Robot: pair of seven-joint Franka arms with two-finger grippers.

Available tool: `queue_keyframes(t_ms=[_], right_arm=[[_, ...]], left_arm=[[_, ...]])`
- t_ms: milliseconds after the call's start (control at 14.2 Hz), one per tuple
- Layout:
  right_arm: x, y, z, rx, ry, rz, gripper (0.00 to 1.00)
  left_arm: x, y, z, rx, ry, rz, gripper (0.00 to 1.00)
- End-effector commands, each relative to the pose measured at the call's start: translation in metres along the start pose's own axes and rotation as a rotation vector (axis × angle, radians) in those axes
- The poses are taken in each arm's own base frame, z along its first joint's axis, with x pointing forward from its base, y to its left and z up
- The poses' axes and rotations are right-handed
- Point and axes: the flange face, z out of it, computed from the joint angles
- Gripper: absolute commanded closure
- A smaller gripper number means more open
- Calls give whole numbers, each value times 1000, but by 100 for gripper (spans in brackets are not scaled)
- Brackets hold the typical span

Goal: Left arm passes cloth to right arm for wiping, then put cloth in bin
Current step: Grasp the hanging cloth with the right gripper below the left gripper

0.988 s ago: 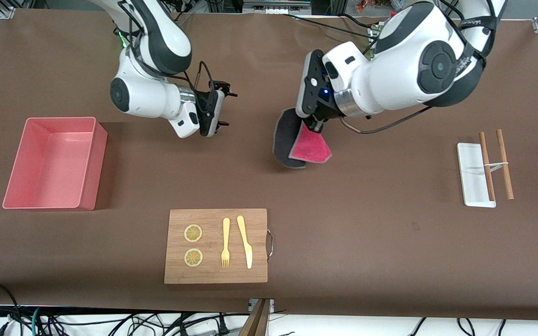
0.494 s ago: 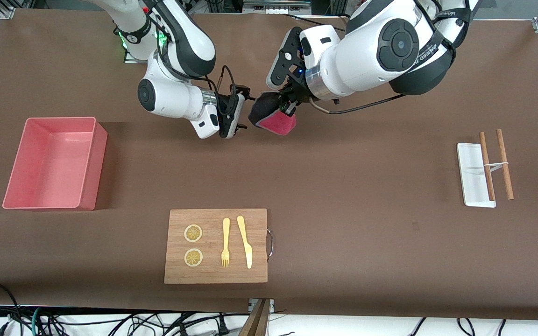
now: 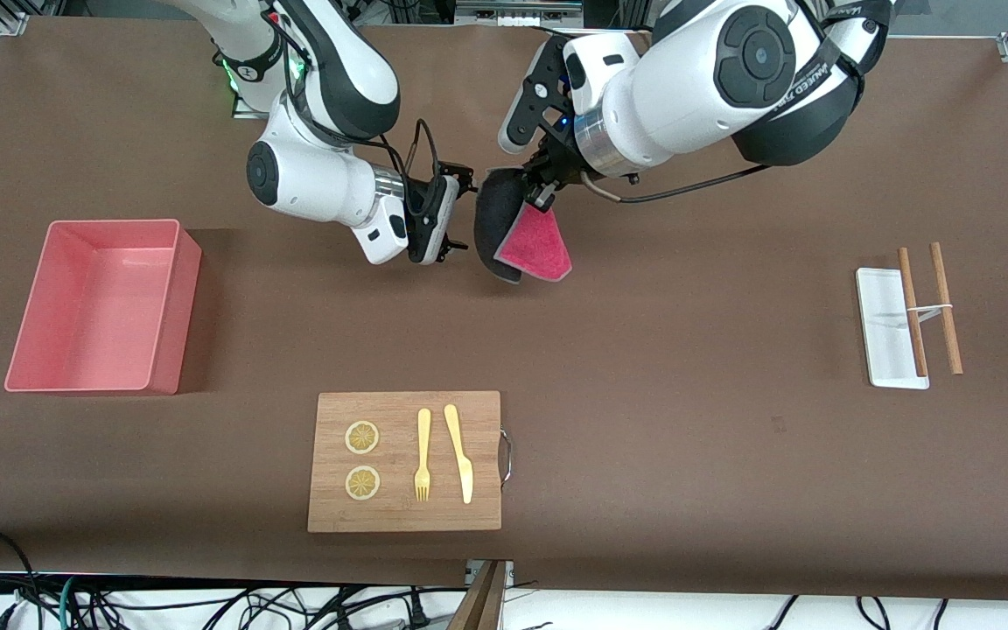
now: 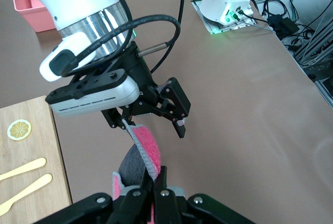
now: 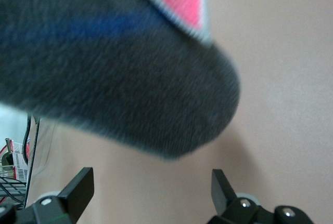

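The robot's right gripper needs to take over wiping, so it needs to grab the cloth by its dark grey corner point(image 3: 492, 252) point(image 5: 192, 120).
My left gripper point(image 3: 542, 194) is shut on the top edge of the cloth point(image 3: 528, 243), which hangs from it in the air over the middle of the table, crimson-pink on one face and dark grey on the other. In the left wrist view the cloth point(image 4: 147, 148) stands pinched between my shut fingers point(image 4: 157, 182). My right gripper point(image 3: 458, 217) is open, level with the cloth's grey edge and close beside it. In the right wrist view the grey cloth point(image 5: 104, 68) fills the upper left of the picture just ahead of the open fingertips point(image 5: 218, 182). The pale pink bin point(image 3: 101, 306) stands empty at the right arm's end of the table.
A wooden board point(image 3: 405, 461) with two lemon slices, a yellow fork and a yellow knife lies near the front camera. A small flat white tray point(image 3: 885, 328) with two brown sticks point(image 3: 946, 306) lies at the left arm's end.
The cloth still hangs down from my left gripper. My right gripper stays open beside it, after both arms closed in toward each other.
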Motion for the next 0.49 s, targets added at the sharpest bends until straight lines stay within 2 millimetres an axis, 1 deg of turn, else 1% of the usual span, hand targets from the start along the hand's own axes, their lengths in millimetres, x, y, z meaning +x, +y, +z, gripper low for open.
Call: queue_keyframes(t_ms=[0, 141, 212, 423], right_arm=[[6, 3, 0, -2, 15, 0, 0], [13, 4, -6, -19, 32, -10, 0], [13, 6, -5, -23, 29, -16, 0], [22, 13, -9, -61, 39, -35, 0]], left_arm=[[5, 4, -5, 16, -41, 37, 100], [7, 5, -5, 17, -44, 41, 100], [8, 5, -5, 18, -45, 43, 100], [7, 5, -5, 18, -50, 42, 100]])
